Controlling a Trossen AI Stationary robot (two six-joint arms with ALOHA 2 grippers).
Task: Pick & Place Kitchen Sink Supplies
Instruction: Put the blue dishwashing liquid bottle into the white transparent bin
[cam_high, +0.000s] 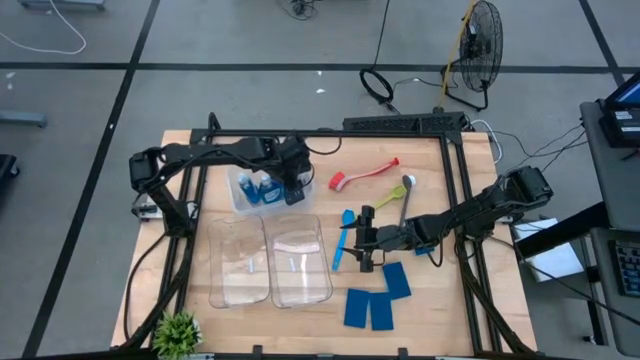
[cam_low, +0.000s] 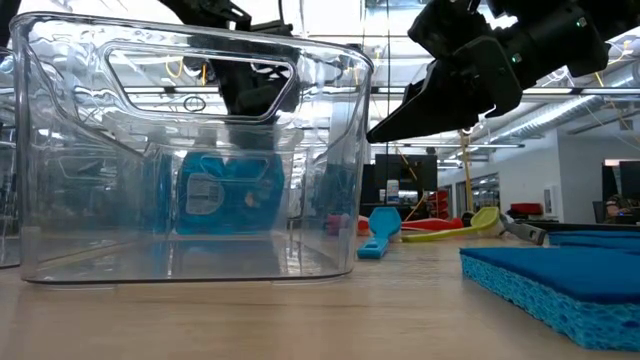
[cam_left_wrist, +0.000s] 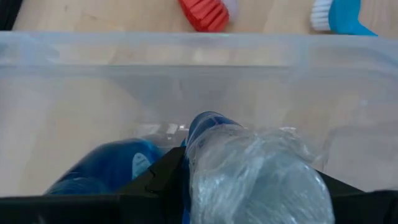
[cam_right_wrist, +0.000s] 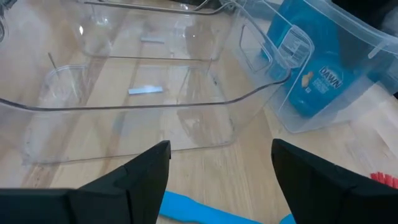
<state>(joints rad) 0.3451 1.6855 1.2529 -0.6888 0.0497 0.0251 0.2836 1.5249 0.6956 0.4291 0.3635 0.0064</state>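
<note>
My left gripper is ready to open, because the bottle's blue end (cam_left_wrist: 210, 122) is inside the small clear bin (cam_left_wrist: 261, 93). The blue-liquid bottle would stay in the bin.
My left gripper (cam_high: 290, 187) reaches down into a small clear bin (cam_high: 238, 197) at the table's far left and is shut on a blue-liquid bottle (cam_left_wrist: 249, 168). More bottles stand beside it in that bin. My right gripper (cam_right_wrist: 217, 180) hovers open over the blue brush (cam_high: 345, 240), which lies flat on the table mid-right, and touches nothing. The red brush (cam_high: 365, 175) and the yellow-green brush (cam_high: 393, 193) lie farther back. Three flat blue sponges (cam_high: 370, 305) rest on the table near the front. My left gripper has the bottle pinched between its two fingers (cam_left_wrist: 155, 180), coming from above and pointing down into the small bin. The fingers sit on the bottle's clear upper body (cam_left_wrist: 205, 155), and its blue end (cam_left_wrist: 208, 124) points at the bin floor. Whether that end rests there, I cannot tell.
Two large clear bins (cam_high: 240, 262) (cam_high: 300, 262) stand side by side between the small bin and the table's near edge, just left of my right gripper. A small green plant (cam_high: 178, 335) sits at the near left corner. Bare wood lies right of the sponges.
</note>
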